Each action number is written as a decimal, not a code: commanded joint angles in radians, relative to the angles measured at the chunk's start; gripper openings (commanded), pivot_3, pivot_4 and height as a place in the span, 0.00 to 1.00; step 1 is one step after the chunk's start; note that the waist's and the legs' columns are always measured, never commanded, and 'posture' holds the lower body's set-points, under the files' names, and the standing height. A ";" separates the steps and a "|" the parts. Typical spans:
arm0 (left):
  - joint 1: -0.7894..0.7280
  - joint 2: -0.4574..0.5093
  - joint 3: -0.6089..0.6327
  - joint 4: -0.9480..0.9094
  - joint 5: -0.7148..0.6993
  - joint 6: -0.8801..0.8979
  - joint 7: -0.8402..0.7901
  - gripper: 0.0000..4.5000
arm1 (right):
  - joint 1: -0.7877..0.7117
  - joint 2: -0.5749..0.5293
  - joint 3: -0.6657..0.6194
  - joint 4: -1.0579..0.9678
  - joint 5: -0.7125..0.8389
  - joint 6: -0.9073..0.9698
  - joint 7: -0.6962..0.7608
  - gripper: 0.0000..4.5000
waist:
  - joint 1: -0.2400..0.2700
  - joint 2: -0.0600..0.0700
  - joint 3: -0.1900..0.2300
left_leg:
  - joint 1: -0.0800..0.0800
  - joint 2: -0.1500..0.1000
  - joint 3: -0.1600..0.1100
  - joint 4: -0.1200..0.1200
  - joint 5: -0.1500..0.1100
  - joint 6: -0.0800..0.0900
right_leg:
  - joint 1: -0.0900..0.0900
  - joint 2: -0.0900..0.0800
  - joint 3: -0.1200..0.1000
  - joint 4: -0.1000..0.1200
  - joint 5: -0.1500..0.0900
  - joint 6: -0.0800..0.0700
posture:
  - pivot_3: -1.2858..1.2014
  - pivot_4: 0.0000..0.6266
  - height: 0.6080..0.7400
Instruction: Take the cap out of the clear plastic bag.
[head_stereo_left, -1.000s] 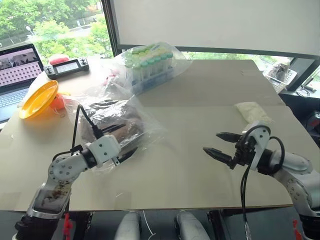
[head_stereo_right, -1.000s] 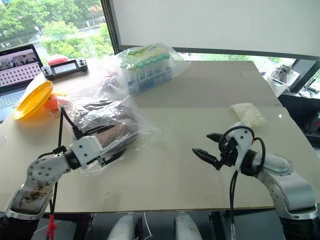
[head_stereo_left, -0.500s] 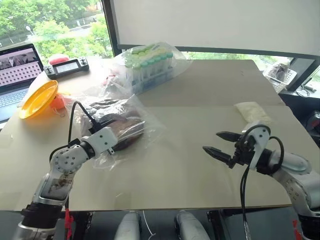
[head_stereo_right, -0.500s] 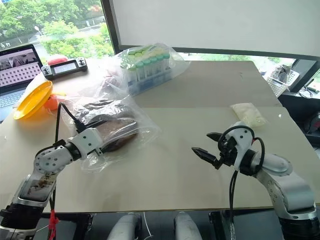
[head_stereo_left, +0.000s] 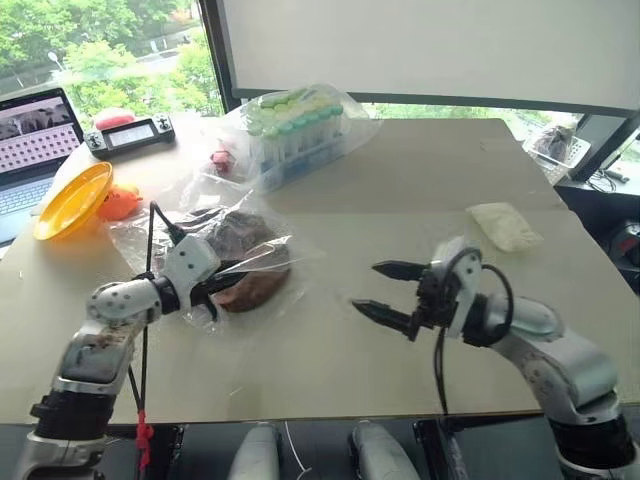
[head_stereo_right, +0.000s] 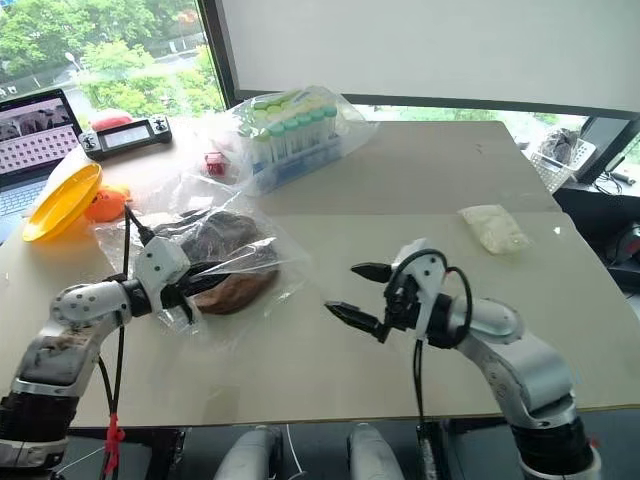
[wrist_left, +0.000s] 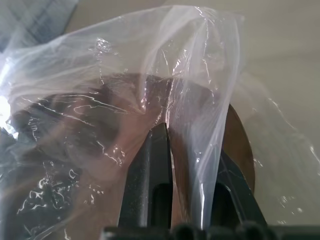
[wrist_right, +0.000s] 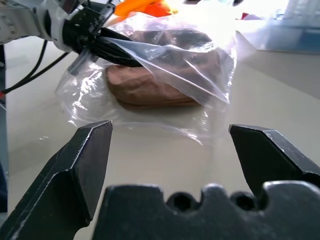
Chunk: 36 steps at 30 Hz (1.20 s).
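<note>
My right gripper should next grab the cap's edge at the bag's opening (wrist_right: 155, 96) to take out the cap, since the lifted film (wrist_right: 192, 75) bares only that edge.
The dark brown cap (head_stereo_left: 252, 282) lies inside the clear plastic bag (head_stereo_left: 292, 256) on the left part of the table. My left gripper (head_stereo_right: 228, 272) reaches over the cap from the left, partly closed around a fold of the bag's upper film. The left wrist view shows that film (wrist_left: 200, 75) between the two black fingers (wrist_left: 155, 165), which are still apart, with the cap (wrist_left: 240, 150) behind it. In the right wrist view the film rises like a tent over the cap (wrist_right: 150, 85). My right gripper (head_stereo_left: 365, 286) hovers open to the right of the bag, pointing at it, apart from it.
A bagged rack of green-capped tubes (head_stereo_left: 297, 126) stands behind the cap. An orange dish (head_stereo_left: 70, 198), a laptop (head_stereo_left: 35, 135) and a controller (head_stereo_left: 135, 132) are at the far left. A white packet (head_stereo_left: 505, 225) lies at the right. The table's front edge (head_stereo_left: 330, 412) is near.
My left gripper has partly closed around the bag's film and rolled. My right gripper, still open, has swung left toward the bag.
</note>
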<state>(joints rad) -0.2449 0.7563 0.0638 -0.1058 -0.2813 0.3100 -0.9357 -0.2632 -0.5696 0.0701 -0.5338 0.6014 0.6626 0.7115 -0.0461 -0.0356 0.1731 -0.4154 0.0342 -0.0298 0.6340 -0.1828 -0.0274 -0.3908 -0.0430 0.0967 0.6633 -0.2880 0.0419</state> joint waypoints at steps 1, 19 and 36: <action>-0.068 0.044 0.032 0.056 -0.068 0.023 -0.103 0.13 | -0.092 0.064 0.104 0.014 -0.063 -0.031 -0.018 1.00 | -0.001 0.000 0.000 | 0.000 0.000 0.000 0.000 0.000 0.000 | 0.000 0.000 0.000 0.000 0.000 0.000 | 0.52 0.24 1.00; -0.264 0.009 0.014 0.044 -0.170 0.158 -0.133 0.13 | -0.401 0.294 0.369 0.594 -0.670 -0.670 -0.131 1.00 | -0.003 -0.001 0.001 | -0.008 0.000 -0.001 0.001 0.001 -0.001 | -0.013 0.000 0.000 0.009 0.002 -0.004 | 0.52 0.24 1.00; -0.290 -0.034 -0.001 0.034 -0.168 0.179 -0.091 0.13 | -0.446 0.263 0.474 0.763 -0.900 -0.934 -0.076 1.00 | -0.001 -0.001 0.001 | -0.008 0.000 -0.001 0.002 0.001 -0.001 | -0.013 0.000 -0.001 0.010 0.003 -0.004 | 0.52 0.24 1.00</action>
<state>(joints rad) -0.5111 0.7256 0.0569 -0.0311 -0.4336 0.4851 -1.0292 -0.6860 -0.3048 0.5620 0.2137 -0.2532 -0.2377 0.6719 -0.0467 -0.0368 0.1737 -0.4234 0.0340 -0.0309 0.6361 -0.1821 -0.0285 -0.4035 -0.0426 0.0960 0.6738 -0.2853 0.0376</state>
